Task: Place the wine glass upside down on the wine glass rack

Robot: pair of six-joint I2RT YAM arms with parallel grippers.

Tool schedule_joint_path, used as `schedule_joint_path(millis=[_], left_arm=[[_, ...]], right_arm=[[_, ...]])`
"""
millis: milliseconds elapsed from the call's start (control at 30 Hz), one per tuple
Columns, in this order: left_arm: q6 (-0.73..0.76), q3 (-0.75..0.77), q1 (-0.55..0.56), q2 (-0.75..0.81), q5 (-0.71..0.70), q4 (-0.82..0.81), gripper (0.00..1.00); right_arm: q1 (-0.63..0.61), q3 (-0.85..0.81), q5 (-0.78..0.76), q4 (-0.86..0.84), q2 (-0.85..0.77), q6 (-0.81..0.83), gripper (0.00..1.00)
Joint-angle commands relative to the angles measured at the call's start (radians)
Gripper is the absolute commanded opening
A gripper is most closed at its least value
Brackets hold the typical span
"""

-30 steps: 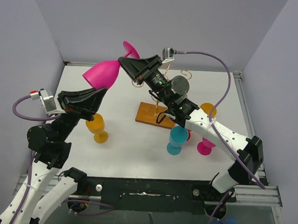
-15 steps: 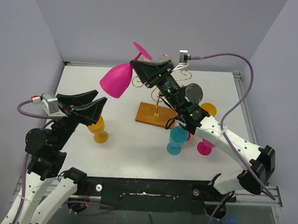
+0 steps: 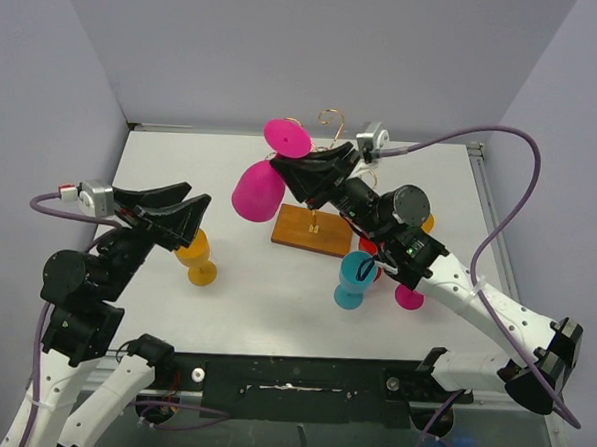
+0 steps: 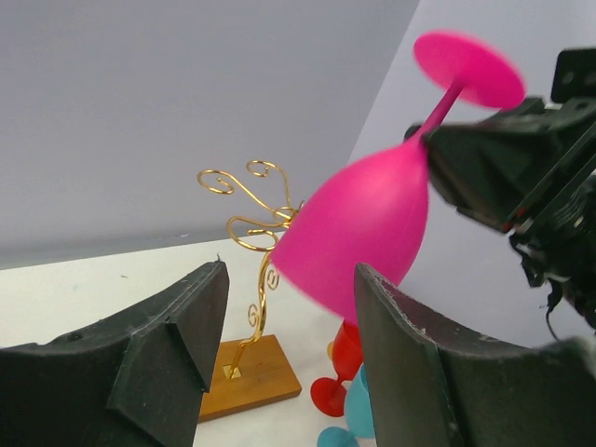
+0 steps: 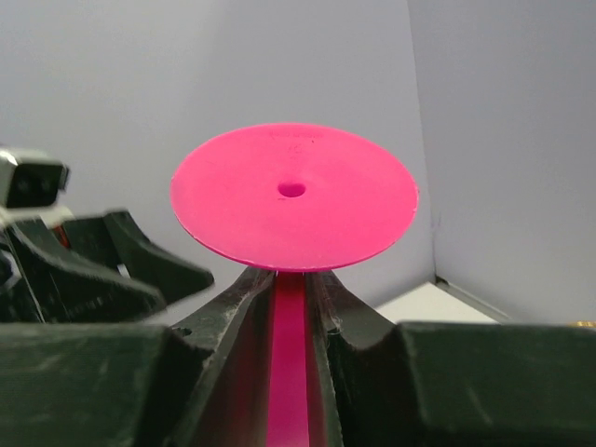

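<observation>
The pink wine glass needs its stem free to slot into the rack, so my left gripper will next grab it by the rim of its round foot (image 3: 286,140) (image 4: 425,58).
My right gripper (image 3: 284,171) is shut on the stem of a pink wine glass (image 3: 257,191) and holds it in the air, tilted, with the bowl down-left and the round foot (image 3: 286,140) up. The right wrist view shows the stem (image 5: 291,354) pinched between the fingers under the foot (image 5: 293,196). The wine glass rack has gold wire arms (image 3: 330,116) and a wooden base (image 3: 313,229); it stands just right of the glass. In the left wrist view the bowl (image 4: 363,223) overlaps the wire arms (image 4: 251,209). My left gripper (image 3: 184,216) is open and empty.
An orange glass (image 3: 199,258) stands under my left gripper. A teal glass (image 3: 354,278), a red glass (image 3: 372,263) and another pink glass (image 3: 408,295) stand close together under my right arm, right of the base. Grey walls close in the table.
</observation>
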State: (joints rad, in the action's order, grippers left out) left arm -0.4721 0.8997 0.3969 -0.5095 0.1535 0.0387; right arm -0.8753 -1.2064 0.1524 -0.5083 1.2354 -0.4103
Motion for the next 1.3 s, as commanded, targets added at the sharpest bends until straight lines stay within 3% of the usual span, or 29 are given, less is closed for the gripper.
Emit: schedule_joint_path(millis=[0,233,867,1100,1267], left_arm=[[-0.072,0.078,0.002,-0.042,-0.023,0.019,0.56],[-0.189,0.126,0.000,-0.120,0.064,0.090,0.57],[-0.437,0.088,0.001,-0.178,0.216,0.068,0.58],[-0.555,0.093,0.000,-0.215,0.195,0.126,0.52],[-0.663,0.063,0.000,-0.230,0.243,0.014,0.42]], right_arm=[[-0.043,0.045,0.024,0.124,-0.066,0.209,0.00],[-0.153,0.077,-0.078,0.280,-0.076,0.419,0.00],[-0.183,0.191,-0.148,0.042,-0.050,0.525,0.00],[-0.189,0.220,-0.140,-0.041,-0.018,0.499,0.00],[-0.191,0.223,-0.129,-0.059,0.006,0.496,0.00]])
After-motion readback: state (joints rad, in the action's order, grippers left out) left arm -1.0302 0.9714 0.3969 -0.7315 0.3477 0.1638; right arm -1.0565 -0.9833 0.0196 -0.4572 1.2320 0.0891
